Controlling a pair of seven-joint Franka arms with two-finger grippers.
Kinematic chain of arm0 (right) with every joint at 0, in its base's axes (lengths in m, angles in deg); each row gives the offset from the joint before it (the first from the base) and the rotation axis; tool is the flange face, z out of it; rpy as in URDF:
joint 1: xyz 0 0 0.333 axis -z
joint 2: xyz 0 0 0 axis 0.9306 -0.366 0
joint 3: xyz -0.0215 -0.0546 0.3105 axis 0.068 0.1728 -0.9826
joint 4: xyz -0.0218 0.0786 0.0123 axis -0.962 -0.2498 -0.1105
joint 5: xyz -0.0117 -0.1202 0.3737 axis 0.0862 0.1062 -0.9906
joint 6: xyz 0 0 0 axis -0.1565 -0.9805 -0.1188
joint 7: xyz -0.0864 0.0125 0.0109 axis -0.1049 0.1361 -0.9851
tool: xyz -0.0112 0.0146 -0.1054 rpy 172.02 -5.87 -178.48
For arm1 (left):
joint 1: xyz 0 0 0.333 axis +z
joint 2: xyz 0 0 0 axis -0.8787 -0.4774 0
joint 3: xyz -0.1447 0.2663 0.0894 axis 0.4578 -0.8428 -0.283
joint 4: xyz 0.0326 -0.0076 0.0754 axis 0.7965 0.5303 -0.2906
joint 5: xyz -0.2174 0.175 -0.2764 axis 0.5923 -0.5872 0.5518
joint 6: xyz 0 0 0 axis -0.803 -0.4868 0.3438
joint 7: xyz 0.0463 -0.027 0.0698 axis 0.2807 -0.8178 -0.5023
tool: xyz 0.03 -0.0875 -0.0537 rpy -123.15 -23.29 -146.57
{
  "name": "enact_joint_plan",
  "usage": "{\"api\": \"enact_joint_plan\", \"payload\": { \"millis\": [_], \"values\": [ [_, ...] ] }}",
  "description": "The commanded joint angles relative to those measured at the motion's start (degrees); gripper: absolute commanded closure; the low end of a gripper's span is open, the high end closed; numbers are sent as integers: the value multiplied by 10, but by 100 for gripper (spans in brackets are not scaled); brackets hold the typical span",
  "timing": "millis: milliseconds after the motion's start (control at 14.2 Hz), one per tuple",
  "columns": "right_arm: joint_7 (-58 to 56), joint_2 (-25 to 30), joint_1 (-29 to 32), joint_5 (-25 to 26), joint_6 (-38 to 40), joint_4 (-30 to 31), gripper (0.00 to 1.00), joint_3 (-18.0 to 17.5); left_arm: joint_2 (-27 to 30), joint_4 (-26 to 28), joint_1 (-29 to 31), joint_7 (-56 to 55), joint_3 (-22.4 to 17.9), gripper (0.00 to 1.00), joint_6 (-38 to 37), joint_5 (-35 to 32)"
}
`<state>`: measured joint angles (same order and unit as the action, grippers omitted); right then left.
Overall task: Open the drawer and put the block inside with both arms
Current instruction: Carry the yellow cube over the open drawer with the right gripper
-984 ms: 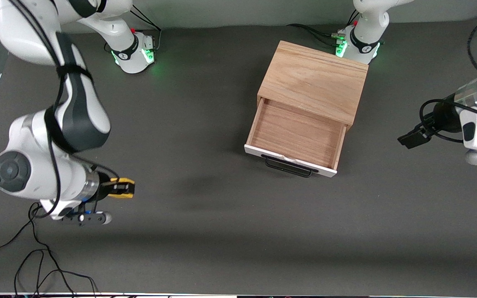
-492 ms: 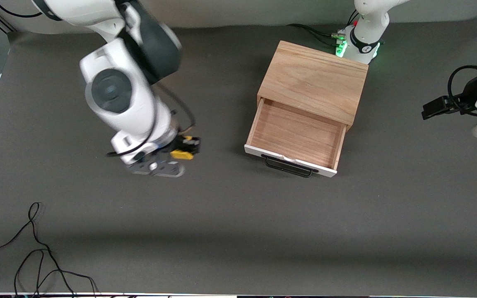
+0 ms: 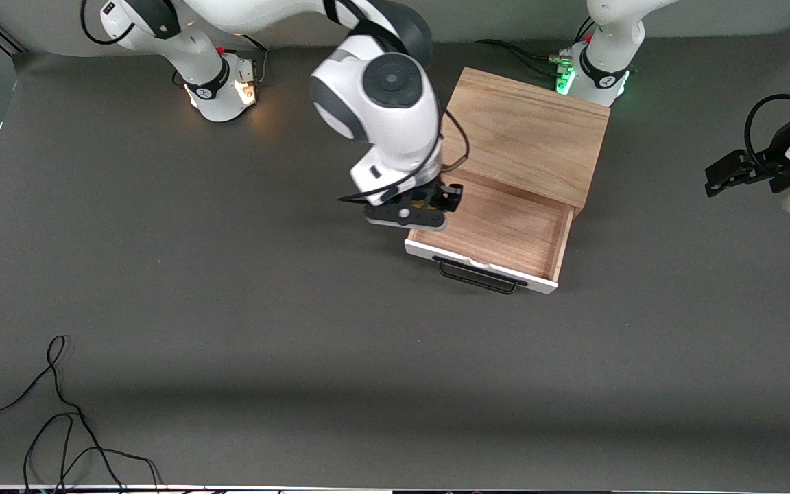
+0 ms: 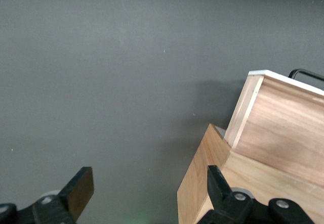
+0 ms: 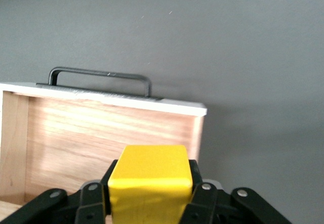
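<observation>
My right gripper holds the yellow block still high above the open drawer, so it's too early to let go. Next, it should lower the block about 13 cm toward the drawer's wood bottom before opening.
The drawer (image 3: 505, 226) is pulled out of the light-wood cabinet (image 3: 525, 130), with its white front panel and black handle (image 3: 481, 276) toward the front camera. My right gripper (image 3: 439, 199) is shut on the yellow block (image 5: 150, 168) and holds it over the drawer's corner at the right arm's end. In the right wrist view the right gripper (image 5: 149, 196) has the drawer's wood floor (image 5: 91, 138) and handle (image 5: 101, 75) below it. My left gripper (image 3: 717, 175) is open and empty in the air past the cabinet at the left arm's end. The left wrist view shows the left gripper (image 4: 149, 188) beside the cabinet's side (image 4: 200, 183).
A loose black cable (image 3: 59, 412) lies on the dark table near the front camera at the right arm's end. Cables (image 3: 525, 55) run by the left arm's base, close to the cabinet's back corner.
My right arm has swung from the open table at its end across to the drawer, carrying the block. My left gripper has drifted slightly away from the front camera.
</observation>
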<state>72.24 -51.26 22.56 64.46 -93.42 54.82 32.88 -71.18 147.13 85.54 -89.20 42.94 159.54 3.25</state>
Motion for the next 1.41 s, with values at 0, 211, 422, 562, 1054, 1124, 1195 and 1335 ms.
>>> {"api": "enact_joint_plan", "payload": {
  "millis": [0, 211, 422, 562, 1054, 1124, 1195, 1335],
  "values": [
    [44, -39, -20, 12, -39, -12, 87, 9, 20, 14, 6, 21, -3, 0, 20, 11],
    [111, -76, -42, 45, -87, -12, 87, 9, 15, 5, 6, 22, -3, 0, 20, 10],
    [131, -85, -53, 48, -86, -8, 86, 8, 8, -2, -78, 22, -72, 0, 22, 9],
    [152, -95, -58, 48, -88, -9, 79, 9, 6, -8, -180, 22, -179, 0, 22, 10],
    [179, -109, -68, 48, -98, -10, 47, 9, -3, -21, -269, 19, -264, 0, 26, 9],
    [185, -109, -68, 48, -99, -10, 21, 9, -11, -29, -269, 18, -264, 0, 26, 9],
    [188, -109, -74, 52, -99, -10, 0, 10, -18, -36, -269, 13, -262, 0, 26, 9],
    [188, -108, -78, 70, -99, -10, 0, 10, -20, -38, -267, 13, -260, 0, 26, 10]
  ]
}}
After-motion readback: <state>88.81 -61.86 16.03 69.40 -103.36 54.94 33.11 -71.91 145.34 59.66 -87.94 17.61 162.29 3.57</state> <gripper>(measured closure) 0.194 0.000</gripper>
